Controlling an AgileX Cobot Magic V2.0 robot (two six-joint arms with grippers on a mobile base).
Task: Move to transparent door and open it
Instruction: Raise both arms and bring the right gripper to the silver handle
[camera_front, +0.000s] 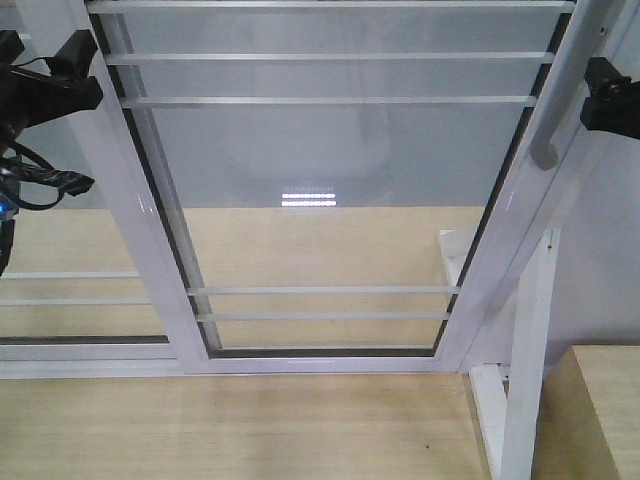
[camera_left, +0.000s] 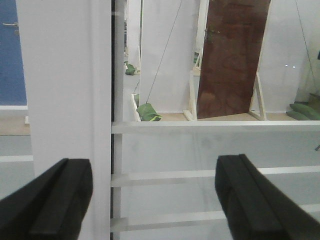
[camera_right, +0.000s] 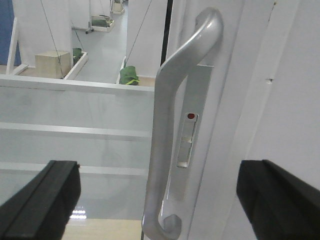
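Observation:
The upright bar (camera_front: 562, 100) of the curved grey handle is the part my right gripper will grab next, to pull the transparent door (camera_front: 330, 150) open.
The transparent door (camera_front: 330, 150) fills the front view: clear glass, white frame, thin white horizontal bars. Its long grey curved handle (camera_front: 562, 100) runs down the right stile. My right gripper (camera_front: 606, 95) hovers just right of that handle. In the right wrist view the handle (camera_right: 182, 115) stands upright between the wide-apart black fingers (camera_right: 45, 200), untouched; the right gripper (camera_right: 160, 200) is open. My left gripper (camera_front: 72, 75) is at the door's left stile (camera_left: 65, 85). It is open too (camera_left: 155, 200), with the stile's edge and the glass between its fingers and nothing held.
A slanted white support post (camera_front: 530, 340) and a wooden box (camera_front: 600, 410) stand at the lower right. A second white-framed glass panel (camera_front: 60, 290) lies to the left. A small latch with a red dot (camera_right: 190, 116) sits behind the handle. Beyond the glass stands a brown door (camera_left: 232, 55).

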